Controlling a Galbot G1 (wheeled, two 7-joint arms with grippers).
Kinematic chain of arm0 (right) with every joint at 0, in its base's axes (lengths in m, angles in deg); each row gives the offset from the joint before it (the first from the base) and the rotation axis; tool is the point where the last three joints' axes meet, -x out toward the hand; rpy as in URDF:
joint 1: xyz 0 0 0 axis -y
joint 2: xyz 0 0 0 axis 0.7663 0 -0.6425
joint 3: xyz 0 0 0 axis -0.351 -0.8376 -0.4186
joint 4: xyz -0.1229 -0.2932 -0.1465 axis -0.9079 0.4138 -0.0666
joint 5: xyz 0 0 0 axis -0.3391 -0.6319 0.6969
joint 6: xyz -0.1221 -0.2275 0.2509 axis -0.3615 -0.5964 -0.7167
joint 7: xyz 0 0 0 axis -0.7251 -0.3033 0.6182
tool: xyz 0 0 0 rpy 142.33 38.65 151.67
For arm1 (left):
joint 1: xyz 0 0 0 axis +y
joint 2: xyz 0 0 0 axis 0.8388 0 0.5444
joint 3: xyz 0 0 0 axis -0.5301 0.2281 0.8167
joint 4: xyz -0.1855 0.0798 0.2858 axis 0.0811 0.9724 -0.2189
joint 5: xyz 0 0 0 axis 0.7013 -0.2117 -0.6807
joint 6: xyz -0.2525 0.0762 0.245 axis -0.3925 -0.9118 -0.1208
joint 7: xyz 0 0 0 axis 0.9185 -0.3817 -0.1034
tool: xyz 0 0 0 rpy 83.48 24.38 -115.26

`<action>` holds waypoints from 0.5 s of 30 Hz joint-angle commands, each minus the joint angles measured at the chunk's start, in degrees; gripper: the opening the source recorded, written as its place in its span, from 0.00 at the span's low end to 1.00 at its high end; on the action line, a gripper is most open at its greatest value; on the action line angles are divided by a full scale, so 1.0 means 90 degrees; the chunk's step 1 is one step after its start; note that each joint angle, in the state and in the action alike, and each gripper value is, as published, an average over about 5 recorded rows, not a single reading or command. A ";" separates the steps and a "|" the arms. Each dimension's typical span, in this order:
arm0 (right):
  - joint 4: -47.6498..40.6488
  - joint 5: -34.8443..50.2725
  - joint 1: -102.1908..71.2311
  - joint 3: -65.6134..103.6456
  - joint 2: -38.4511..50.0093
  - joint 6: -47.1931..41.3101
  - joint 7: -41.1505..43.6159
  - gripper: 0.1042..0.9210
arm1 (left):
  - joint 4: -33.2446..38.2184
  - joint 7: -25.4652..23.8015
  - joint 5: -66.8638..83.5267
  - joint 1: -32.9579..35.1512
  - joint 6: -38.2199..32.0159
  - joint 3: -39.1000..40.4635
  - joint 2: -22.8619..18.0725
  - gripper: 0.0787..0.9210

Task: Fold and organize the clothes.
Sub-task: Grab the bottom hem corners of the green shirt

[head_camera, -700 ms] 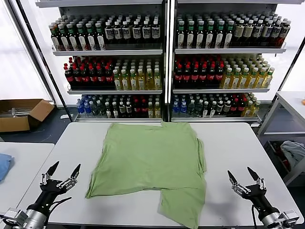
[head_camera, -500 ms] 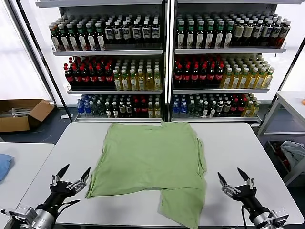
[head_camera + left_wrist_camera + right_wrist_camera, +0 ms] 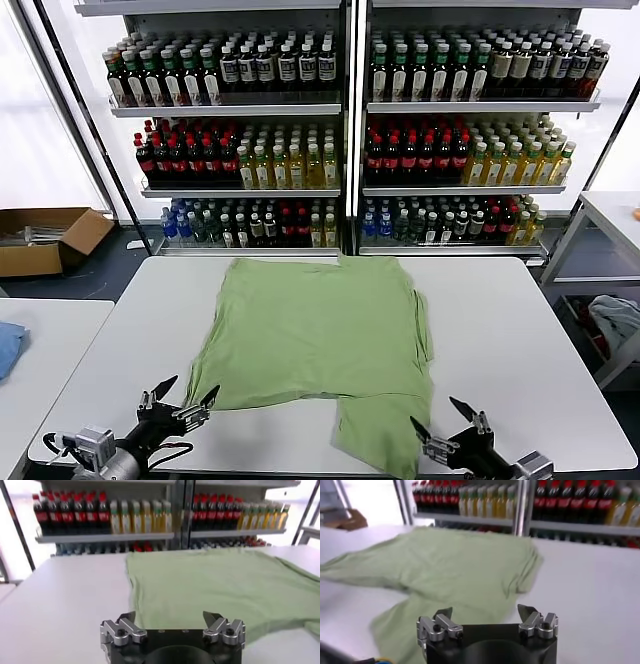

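Observation:
My right gripper grabs the green shirt [image 3: 320,335] by the edge of its hanging flap [image 3: 408,445] next, to fold the shirt.
A plain light green shirt [image 3: 320,335] lies spread on the white table [image 3: 510,330], with one flap hanging toward the front edge at the right. It also shows in the left wrist view [image 3: 215,582] and the right wrist view [image 3: 450,565]. My left gripper [image 3: 180,398] is open and empty at the front edge, just left of the shirt's front left corner. My right gripper [image 3: 447,422] is open and empty at the front edge, just right of the hanging flap. No collared shirt with a logo shows.
Shelves of bottles [image 3: 340,130] stand behind the table. A second white table [image 3: 40,350] stands at the left with a blue cloth [image 3: 8,345] on it. A cardboard box [image 3: 45,238] lies on the floor at the left. Another table [image 3: 610,215] stands at the right.
Both grippers have moved inward and down toward the front edge: the left one to the right toward the shirt's corner, the right one to the left toward the flap. The shirt has not moved.

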 commanded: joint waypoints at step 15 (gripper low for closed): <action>0.0018 -0.0313 -0.0137 -0.0697 0.0043 -0.0396 -0.0109 0.74 | -0.0950 0.0664 0.0305 -0.0406 0.0239 0.0643 0.0337 0.87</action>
